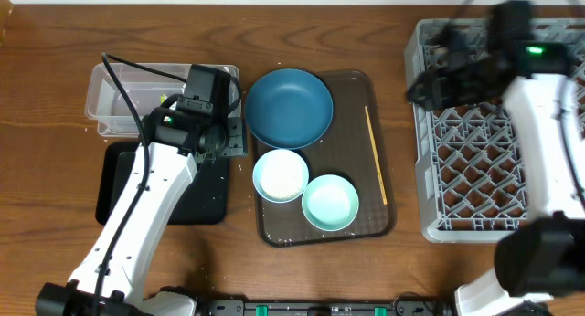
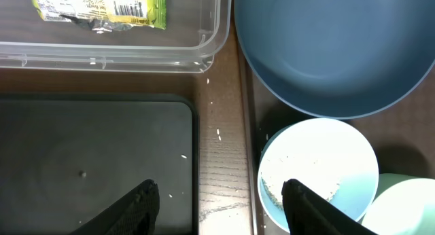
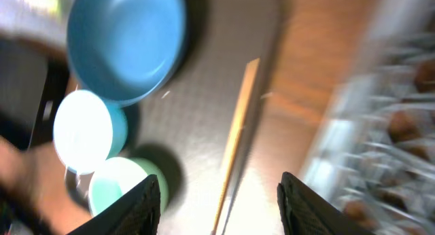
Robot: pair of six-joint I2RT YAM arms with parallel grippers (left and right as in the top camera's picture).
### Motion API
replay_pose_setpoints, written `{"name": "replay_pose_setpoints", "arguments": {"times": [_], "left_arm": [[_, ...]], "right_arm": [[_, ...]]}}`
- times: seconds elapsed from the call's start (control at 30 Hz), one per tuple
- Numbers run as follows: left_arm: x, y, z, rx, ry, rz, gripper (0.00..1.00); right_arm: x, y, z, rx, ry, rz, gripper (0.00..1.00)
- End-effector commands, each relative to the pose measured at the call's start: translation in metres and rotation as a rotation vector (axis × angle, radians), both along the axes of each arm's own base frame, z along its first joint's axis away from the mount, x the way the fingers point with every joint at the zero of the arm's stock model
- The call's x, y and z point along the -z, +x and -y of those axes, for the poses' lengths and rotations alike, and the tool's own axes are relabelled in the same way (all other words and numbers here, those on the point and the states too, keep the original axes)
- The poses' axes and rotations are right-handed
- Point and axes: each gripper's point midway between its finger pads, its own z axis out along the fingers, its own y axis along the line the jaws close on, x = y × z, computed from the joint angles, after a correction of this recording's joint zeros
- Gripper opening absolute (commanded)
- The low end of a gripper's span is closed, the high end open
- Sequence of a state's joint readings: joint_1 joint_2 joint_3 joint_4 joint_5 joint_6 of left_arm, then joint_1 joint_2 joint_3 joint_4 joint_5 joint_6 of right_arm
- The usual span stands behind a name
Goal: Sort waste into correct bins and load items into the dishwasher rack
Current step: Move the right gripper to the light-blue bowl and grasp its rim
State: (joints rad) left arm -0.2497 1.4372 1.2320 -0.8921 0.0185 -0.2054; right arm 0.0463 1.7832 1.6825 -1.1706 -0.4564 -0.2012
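Note:
My right gripper will next grab the mint-green bowl by its rim, on the side facing the grey rack, so the bowl's body stays free. Then it can load the bowl into the rack (image 1: 498, 133).
My left gripper (image 2: 221, 211) is open and empty, hovering over the strip of table between the black tray (image 1: 199, 199) and the brown serving tray (image 1: 379, 220). The yellow-green wrapper (image 2: 102, 4) lies in the clear tub (image 1: 114, 110). Loose rice grains (image 2: 219, 132) dot the table and black tray. The dark blue plate (image 1: 288, 108), white bowl (image 1: 280, 174) with rice inside, mint-green bowl (image 1: 330, 203) and chopstick (image 1: 376, 156) lie on the brown tray. My right gripper (image 3: 217, 201) is open and empty, high near the grey rack (image 1: 498, 133). Tissue and pink cup are out of view.
The rack fills the right side of the table. The left arm (image 1: 137, 215) reaches across the black tray. The right wrist view is blurred by motion.

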Motion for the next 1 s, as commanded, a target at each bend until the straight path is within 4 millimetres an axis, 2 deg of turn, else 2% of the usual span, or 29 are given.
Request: {"name": "replay_pose_setpoints", "arguments": {"times": [0.0,0.13,0.27,0.4,0.57,0.7,0.83,0.97], "left_arm": [[0.006,-0.003,-0.004,-0.003,0.021,-0.013,0.61],[0.011,-0.005,-0.005,-0.003,0.024,-0.024,0.61],[0.012,-0.005,-0.005,-0.003,0.024,-0.026,0.61],[0.012,-0.004,-0.005,-0.003,0.024,-0.024,0.62],[0.013,-0.004,-0.005,-0.003,0.024,-0.026,0.61],[0.014,-0.003,-0.005,-0.003,0.025,-0.029,0.62],[0.014,-0.002,-0.004,-0.003,0.024,-0.027,0.62],[0.014,-0.002,-0.004,-0.003,0.023,-0.025,0.62]], "right_arm": [[0.034,-0.012,-0.035,-0.118,-0.045,-0.097,0.52],[0.079,-0.032,-0.051,-0.190,-0.173,-0.240,0.50],[0.109,-0.058,-0.073,-0.270,-0.197,-0.376,0.50],[0.121,-0.082,-0.085,-0.326,-0.229,-0.472,0.50],[0.132,-0.108,-0.088,-0.382,-0.254,-0.539,0.49],[0.152,-0.122,-0.091,-0.395,-0.267,-0.559,0.45],[0.169,-0.128,-0.089,-0.362,-0.271,-0.571,0.34],[0.173,-0.127,-0.089,-0.356,-0.275,-0.563,0.19]]}}
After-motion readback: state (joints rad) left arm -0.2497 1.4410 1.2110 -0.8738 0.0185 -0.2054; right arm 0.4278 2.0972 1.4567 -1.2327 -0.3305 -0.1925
